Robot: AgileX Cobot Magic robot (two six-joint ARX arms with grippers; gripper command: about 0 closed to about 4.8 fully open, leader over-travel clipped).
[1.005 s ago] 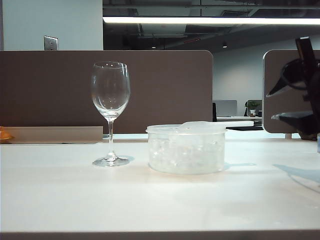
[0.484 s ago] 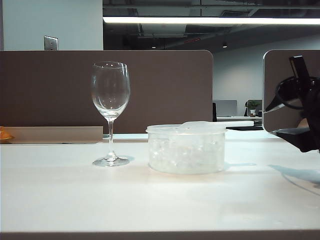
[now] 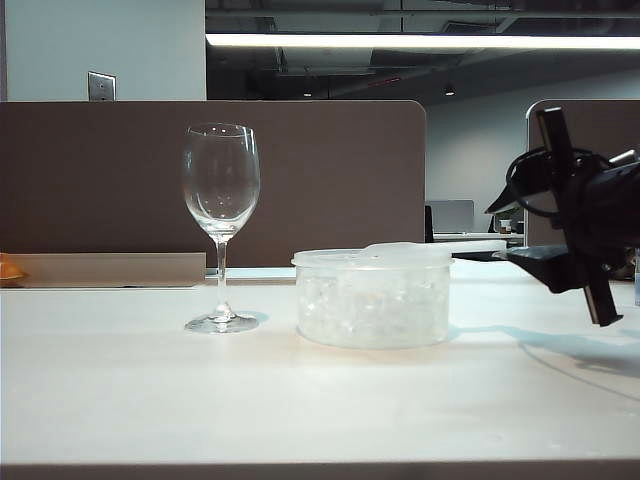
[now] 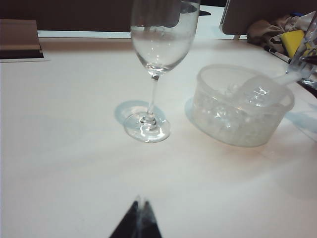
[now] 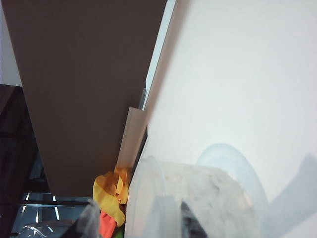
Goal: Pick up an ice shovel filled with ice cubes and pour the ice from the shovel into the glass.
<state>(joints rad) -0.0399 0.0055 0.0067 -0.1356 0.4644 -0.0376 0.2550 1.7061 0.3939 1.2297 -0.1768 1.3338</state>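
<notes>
My right gripper should grab the ice shovel by its long handle [image 3: 478, 246] next. Then it can pour the ice cubes into the glass [image 3: 221, 190].
The empty glass [image 3: 221, 190] stands upright on the white table, left of the round clear tub [image 3: 372, 300], which is full of ice cubes [image 3: 368, 306]. The ice shovel [image 3: 440, 247] lies across the tub's rim, handle pointing right. Its bowl [image 4: 257, 91] holds ice. My right gripper [image 3: 496, 232] hangs at the handle's end, open, one finger above the handle and one level with it. In the right wrist view the handle [image 5: 166, 218] shows between the fingers [image 5: 190, 225] with a wide gap. My left gripper [image 4: 139, 204] is shut and empty, well short of the glass [image 4: 157, 49].
A brown partition [image 3: 300, 170] runs behind the table. An orange thing [image 3: 8, 268] lies at the far left edge. Yellow and orange clutter [image 5: 111, 196] sits beyond the tub, off the table's back. The table's front edge [image 3: 320, 465] is close to the camera.
My right gripper has swung in from the far right toward the tub, reaching the end of the shovel handle. Its jaws stayed equally wide. Glass, tub and shovel have not moved.
</notes>
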